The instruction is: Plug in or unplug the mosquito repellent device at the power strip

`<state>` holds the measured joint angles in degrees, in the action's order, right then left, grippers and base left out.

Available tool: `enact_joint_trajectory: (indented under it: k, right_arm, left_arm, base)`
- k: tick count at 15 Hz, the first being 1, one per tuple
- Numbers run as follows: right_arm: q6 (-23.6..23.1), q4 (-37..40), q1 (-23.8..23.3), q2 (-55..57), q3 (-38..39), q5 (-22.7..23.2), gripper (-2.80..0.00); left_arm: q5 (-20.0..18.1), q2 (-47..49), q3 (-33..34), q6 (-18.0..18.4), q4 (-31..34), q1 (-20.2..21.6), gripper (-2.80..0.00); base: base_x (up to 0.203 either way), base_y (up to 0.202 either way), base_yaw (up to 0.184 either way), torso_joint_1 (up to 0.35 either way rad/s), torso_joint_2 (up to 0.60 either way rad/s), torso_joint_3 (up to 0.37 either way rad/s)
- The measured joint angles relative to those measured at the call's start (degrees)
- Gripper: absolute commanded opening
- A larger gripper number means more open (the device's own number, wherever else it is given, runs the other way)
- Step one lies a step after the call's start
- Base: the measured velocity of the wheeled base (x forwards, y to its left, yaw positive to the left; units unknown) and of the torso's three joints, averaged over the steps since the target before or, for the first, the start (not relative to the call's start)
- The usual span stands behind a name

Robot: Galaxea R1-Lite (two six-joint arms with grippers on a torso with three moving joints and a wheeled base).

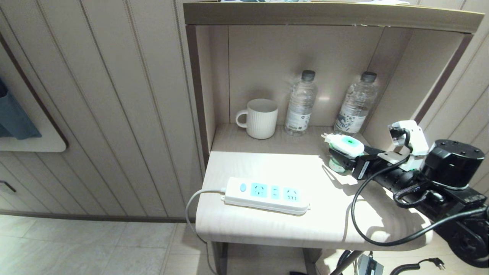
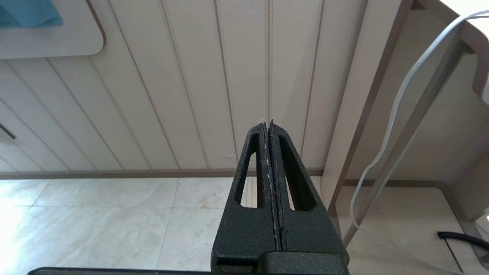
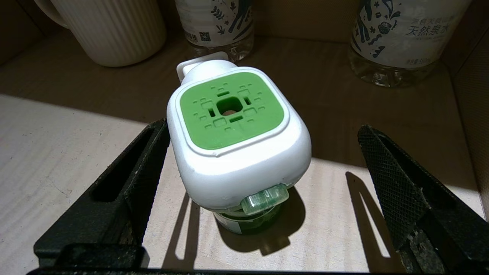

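Note:
The fingertips of my right gripper reach down beside the white head (image 1: 349, 146) (image 3: 240, 169) above the green bottle. My right gripper should close on the head now.
The mosquito repellent device (image 1: 345, 145) stands upright on the table's right side, a white head with a green top over a small green bottle (image 3: 233, 133). My right gripper (image 1: 339, 157) reaches in from the right and is open around it (image 3: 263, 128). One finger (image 3: 145, 160) is right against the white head; the other (image 3: 389, 168) stands well apart. The white power strip (image 1: 267, 194) with light-blue sockets lies near the table's front edge, nothing plugged into it. My left gripper (image 2: 267, 124) hangs low beside the table, shut and empty, outside the head view.
A white ribbed mug (image 1: 261, 118) and two clear water bottles (image 1: 301, 103) (image 1: 356, 104) stand in the alcove behind the device. The table (image 1: 267, 168) sits between alcove walls. The strip's white cord (image 1: 191, 206) drops off the left edge toward the floor.

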<state>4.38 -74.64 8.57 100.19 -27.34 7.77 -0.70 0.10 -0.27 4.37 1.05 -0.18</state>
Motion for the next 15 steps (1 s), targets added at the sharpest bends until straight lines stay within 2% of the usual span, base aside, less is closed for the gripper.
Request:
enact_joint_trajectory:
  k: [2, 3, 15]
  right_arm:
    - [0.09, 0.01, -0.03, 0.01, -0.18, 0.0, 0.0]
    - [0.09, 0.02, -0.04, 0.02, -0.22, -0.02, -2.8]
    - [0.02, 0.12, -0.06, -0.17, 0.12, -0.05, -2.8]
  left_arm:
    - [0.0, 0.0, 0.0, -0.02, 0.0, 0.0, -2.8]
    - [0.0, 0.0, 0.0, 0.01, 0.0, 0.0, -2.8]
    - [0.0, 0.0, 0.0, 0.0, 0.0, 0.0, -2.8]
  base:
    - [0.0, 0.0, 0.0, 0.0, 0.0, 0.0]
    - [0.0, 0.0, 0.0, 0.0, 0.0, 0.0]
    - [0.0, 0.0, 0.0, 0.0, 0.0, 0.0]
